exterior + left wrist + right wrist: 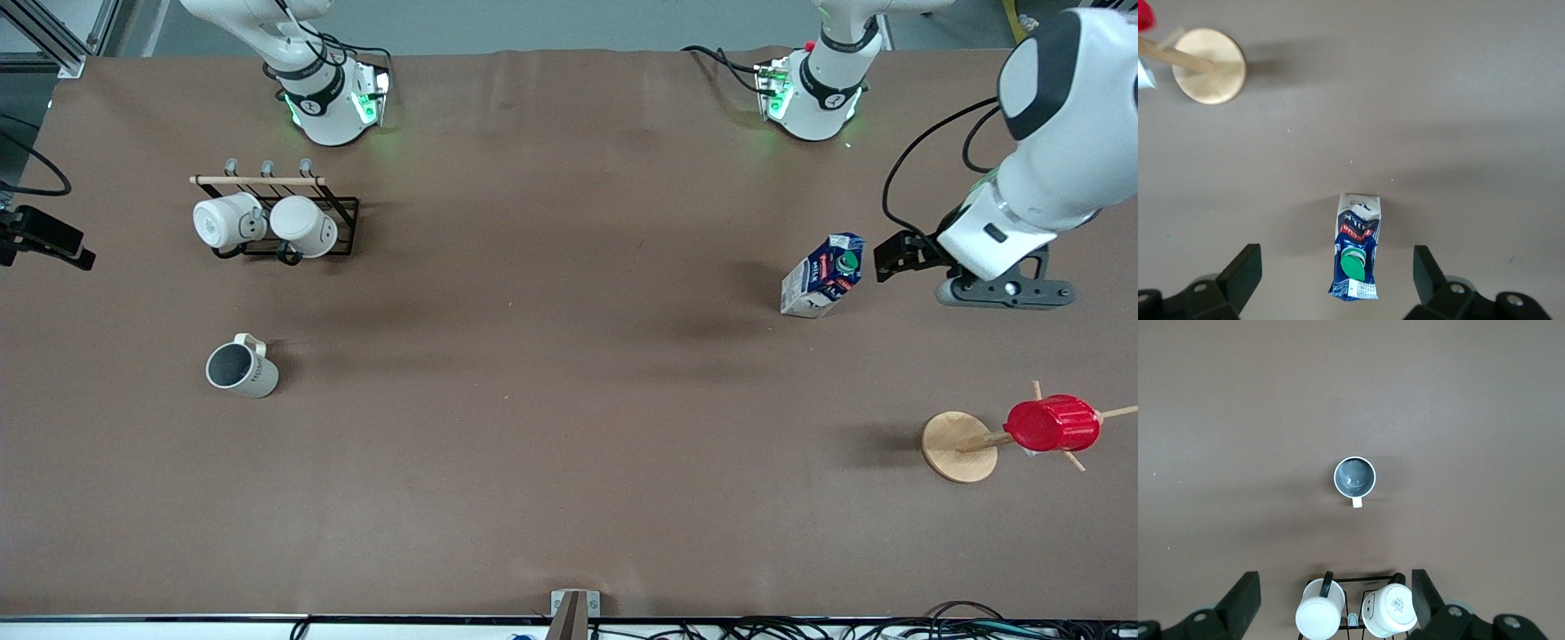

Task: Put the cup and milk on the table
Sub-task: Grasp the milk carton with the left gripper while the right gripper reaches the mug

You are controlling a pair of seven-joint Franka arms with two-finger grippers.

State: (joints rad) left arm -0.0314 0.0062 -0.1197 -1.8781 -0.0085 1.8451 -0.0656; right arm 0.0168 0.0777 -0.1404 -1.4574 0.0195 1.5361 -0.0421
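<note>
The milk should go beside the cup (244,367), so I will next use my left gripper to grab the milk carton by its end with the cap (847,256).
The cream cup (242,367) stands upright on the brown table (551,400) toward the right arm's end, handle pointing toward the robots' bases; in the right wrist view it (1355,477) shows from far above, grey inside. The blue and white milk (822,276) carton stands upright on the table toward the left arm's end. My left gripper (892,258) is open and empty, up in the air just beside the milk; in the left wrist view (1336,268) the milk (1356,250) shows below, between the fingers. My right gripper (1336,595) is open and empty, high over the cream cup.
A black wire rack (342,213) with two white mugs (267,222) stands near the right arm's base, also seen in the right wrist view (1358,581). A wooden peg stand (958,446) holding a red ribbed cup (1052,423) is nearer the front camera than the milk.
</note>
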